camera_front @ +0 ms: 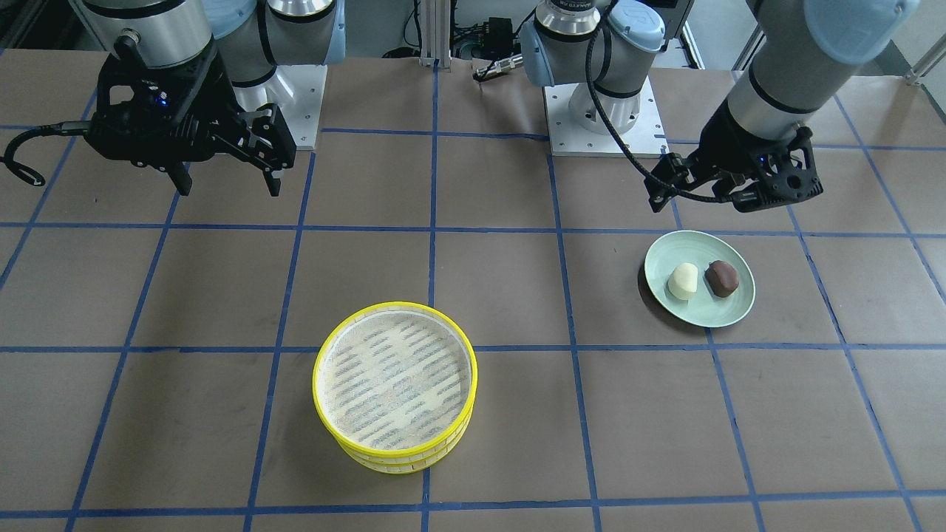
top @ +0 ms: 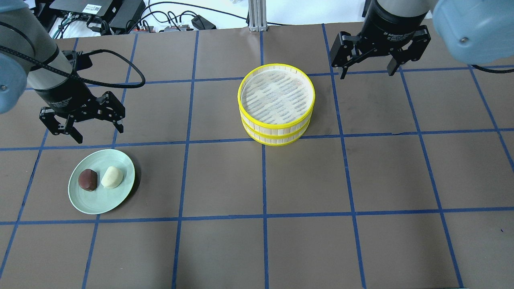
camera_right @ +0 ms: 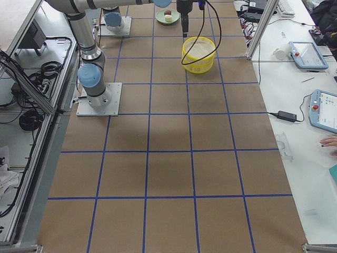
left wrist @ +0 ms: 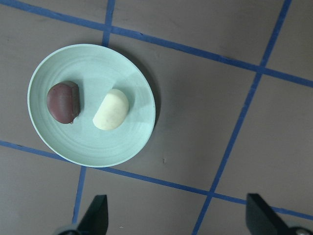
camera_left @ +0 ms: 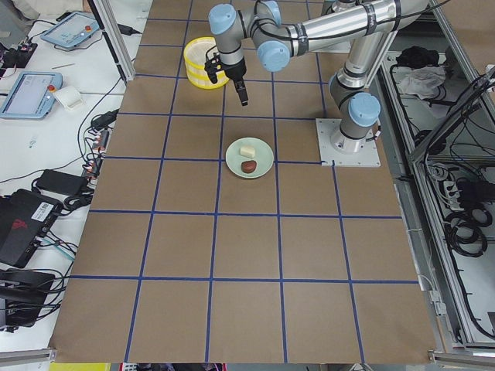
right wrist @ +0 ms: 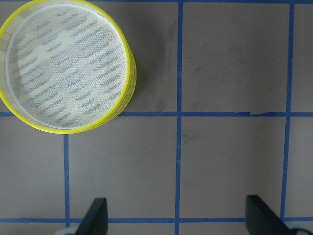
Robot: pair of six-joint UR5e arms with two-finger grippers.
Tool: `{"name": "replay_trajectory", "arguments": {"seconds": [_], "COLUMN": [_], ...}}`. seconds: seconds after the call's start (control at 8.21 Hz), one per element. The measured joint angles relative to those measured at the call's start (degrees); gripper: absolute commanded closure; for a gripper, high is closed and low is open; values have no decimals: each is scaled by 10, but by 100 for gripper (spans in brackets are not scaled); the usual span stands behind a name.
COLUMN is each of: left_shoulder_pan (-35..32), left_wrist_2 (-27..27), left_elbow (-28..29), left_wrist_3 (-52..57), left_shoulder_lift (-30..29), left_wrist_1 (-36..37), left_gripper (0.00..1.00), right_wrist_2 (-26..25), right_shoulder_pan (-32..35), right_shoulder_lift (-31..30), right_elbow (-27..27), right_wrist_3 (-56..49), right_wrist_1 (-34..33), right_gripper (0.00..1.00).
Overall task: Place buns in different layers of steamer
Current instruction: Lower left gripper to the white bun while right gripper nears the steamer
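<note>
The cream-white bun needs to be placed in the steamer's layers, so my left gripper should next grab it by its rounded body.
The cream-white bun and the reddish-brown bun lie side by side on a mint-green plate. They also show in the left wrist view, cream bun and brown bun. The two yellow-rimmed steamer trays are stacked, the top tray on the lower tray; the top tray's mesh floor is bare. My left gripper is open and empty, above the table just behind the plate. My right gripper is open and empty, to the right of the steamer stack and apart from it.
The brown table is marked with a grid of blue tape. The two arm bases stand at the robot's edge. Tablets and cables lie on side benches along the table's edge opposite the arm bases.
</note>
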Motion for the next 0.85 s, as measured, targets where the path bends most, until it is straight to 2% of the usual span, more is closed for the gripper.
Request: {"name": "replay_trajectory", "arguments": {"seconds": [0.24, 0.85], "left_shoulder_pan": [8, 25], "left_wrist_2": [40, 54], "left_elbow": [-9, -52], "left_wrist_3": [20, 192], "left_shoulder_lift": [-41, -111], "left_wrist_1": [7, 63], "left_gripper": [0, 0], "right_wrist_2": [0, 1], "right_shoulder_pan": [0, 0], "right_shoulder_lift": [-1, 1], "right_elbow": [2, 3], "right_wrist_3": [0, -4], "right_wrist_1": [-1, -2], "right_gripper": [0, 0]}}
